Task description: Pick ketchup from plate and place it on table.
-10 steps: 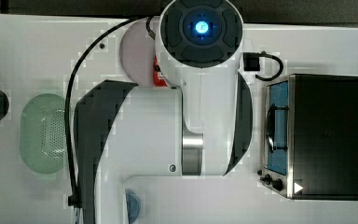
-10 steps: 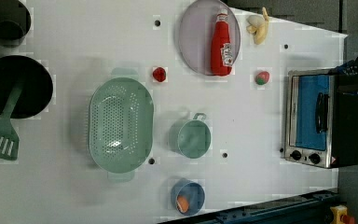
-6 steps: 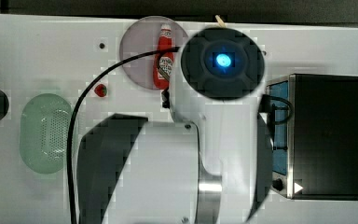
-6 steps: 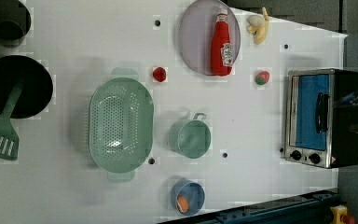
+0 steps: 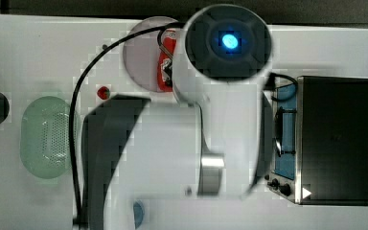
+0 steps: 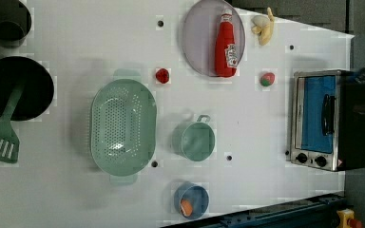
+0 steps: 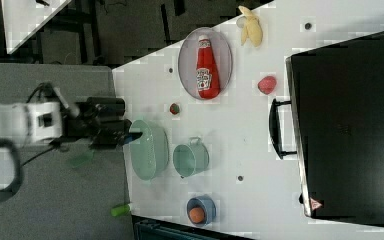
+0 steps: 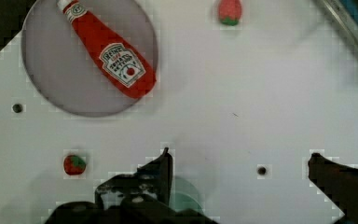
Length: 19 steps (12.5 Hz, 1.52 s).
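Note:
Next, my gripper grabs the ketchup by its labeled base end to move the ketchup from the plate onto the table.
The ketchup is a slim red bottle with a white cap, lying flat on the pale lilac plate at the far edge of the white table. In the wrist view the ketchup lies across the plate, well apart from my gripper. The gripper is open wide, with one dark finger and the other above bare table and nothing between them. My arm covers part of the ketchup and plate in the top view. The right view shows the ketchup on the plate.
A toaster oven stands at the left view's right. A green basket, a green cup and a blue bowl sit mid-table. Two strawberries and a banana lie near the plate. A black pot and spatula are at the left view's left.
In the top view my arm has shifted toward the top view's right, uncovering more of the plate. The ketchup has stayed where it was on the plate.

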Available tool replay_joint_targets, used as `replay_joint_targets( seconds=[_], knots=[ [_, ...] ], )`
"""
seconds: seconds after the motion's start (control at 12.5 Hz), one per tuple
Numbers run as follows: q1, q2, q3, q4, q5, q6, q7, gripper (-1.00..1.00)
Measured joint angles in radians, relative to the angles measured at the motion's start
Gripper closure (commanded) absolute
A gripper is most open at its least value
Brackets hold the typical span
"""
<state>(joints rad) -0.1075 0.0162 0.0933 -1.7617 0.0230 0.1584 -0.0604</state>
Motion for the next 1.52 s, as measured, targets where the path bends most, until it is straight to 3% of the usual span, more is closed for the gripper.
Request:
replay_joint_targets(
  seconds=[0.48, 0.8, 1.28, 1.52],
  knots=[
    [0.009, 0.309, 0.051, -0.013, -0.007, 0.226, -0.178, -1.0],
    [0.019, 0.465, 0.057, -0.013, -0.034, 0.394, -0.407, -1.0],
    [0.038, 0.649, 0.044, 0.074, -0.111, 0.507, -0.555, -1.0],
    [0.048, 0.748, 0.054, 0.183, -0.124, 0.533, -0.564, -1.0]
  ],
)
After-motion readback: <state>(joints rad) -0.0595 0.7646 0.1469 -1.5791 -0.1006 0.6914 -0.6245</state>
